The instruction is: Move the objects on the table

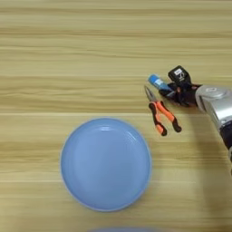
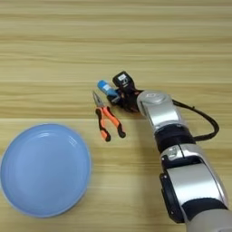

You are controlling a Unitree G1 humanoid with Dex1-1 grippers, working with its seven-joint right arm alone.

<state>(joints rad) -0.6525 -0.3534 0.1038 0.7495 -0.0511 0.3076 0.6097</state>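
Observation:
I should release the blue glue-stick tube from my right gripper, since the tube rests low on the wooden table and would lie in place if I opened now.
A blue glue-stick tube [image 1: 156, 82] with a white label lies tilted on the wooden table [image 1: 68, 54], right of centre. My right gripper [image 1: 166, 86] is right at the tube's right end, and the silver forearm [image 2: 158, 111] comes in from the lower right. From here I cannot make out whether the gripper touches or holds the tube. A large round light-blue plate [image 1: 105, 164] rests on the table below and to the left of the tube, with nothing on it.
Pliers with orange and black handles [image 1: 162, 115] lie just below the tube, with their metal nose pointing up-left toward it. A black cable [image 2: 206, 122] loops out to the right of the forearm.

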